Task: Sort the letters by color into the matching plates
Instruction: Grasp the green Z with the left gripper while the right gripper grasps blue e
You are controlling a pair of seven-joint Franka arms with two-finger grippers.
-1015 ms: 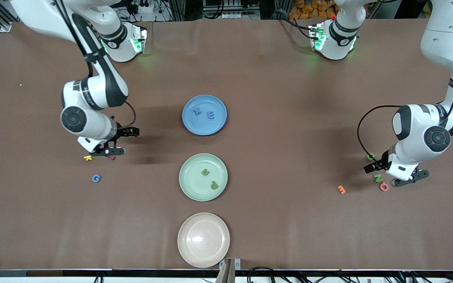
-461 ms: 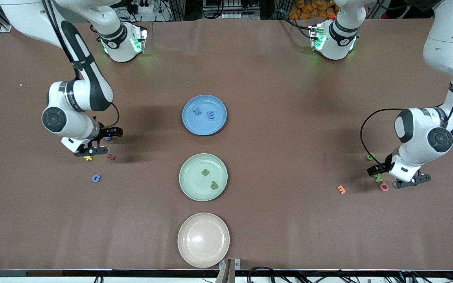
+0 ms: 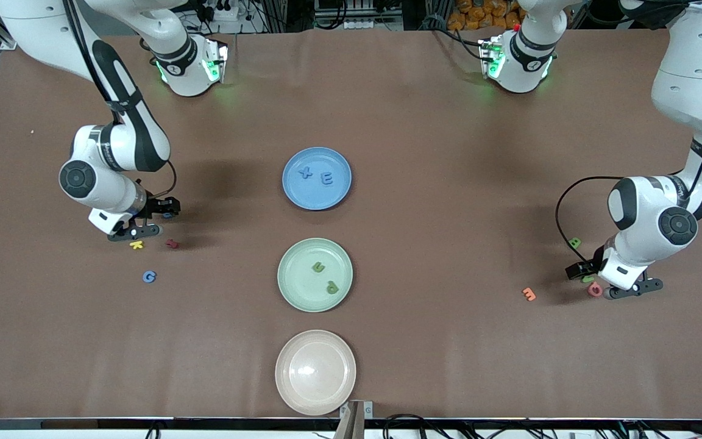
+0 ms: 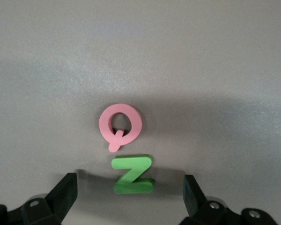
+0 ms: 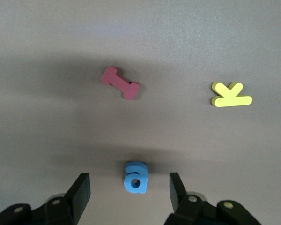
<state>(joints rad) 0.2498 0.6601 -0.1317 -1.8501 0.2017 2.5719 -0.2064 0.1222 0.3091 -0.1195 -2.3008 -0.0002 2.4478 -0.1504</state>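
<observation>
Next, my left gripper grips the green "Z" by the ends of its parallel bars to sort it onto the mint green plate (image 3: 295, 274).
My right gripper (image 3: 155, 218) is open and low over a blue letter "a" (image 3: 168, 214); in the right wrist view the "a" (image 5: 136, 177) lies between the open fingers of that gripper (image 5: 129, 192). My left gripper (image 3: 598, 281) is open and low over a green "Z" (image 3: 587, 278); in the left wrist view the "Z" (image 4: 133, 175) lies just ahead of that gripper (image 4: 129, 194). The blue plate (image 3: 311, 196) holds two blue letters. The mint green plate (image 3: 295, 274) holds two green letters.
A yellow "K" (image 3: 136, 244), a dark red letter (image 3: 172, 244) and a blue "G" (image 3: 149, 277) lie near my right gripper. A pink "Q" (image 3: 595, 289), another green letter (image 3: 574, 242) and an orange letter (image 3: 529, 294) lie near my left gripper. The cream plate (image 3: 315, 390) is nearest the camera.
My right gripper has moved toward the right arm's end of the table and settled over the blue "a". My left gripper has shifted slightly and come down over the green "Z".
</observation>
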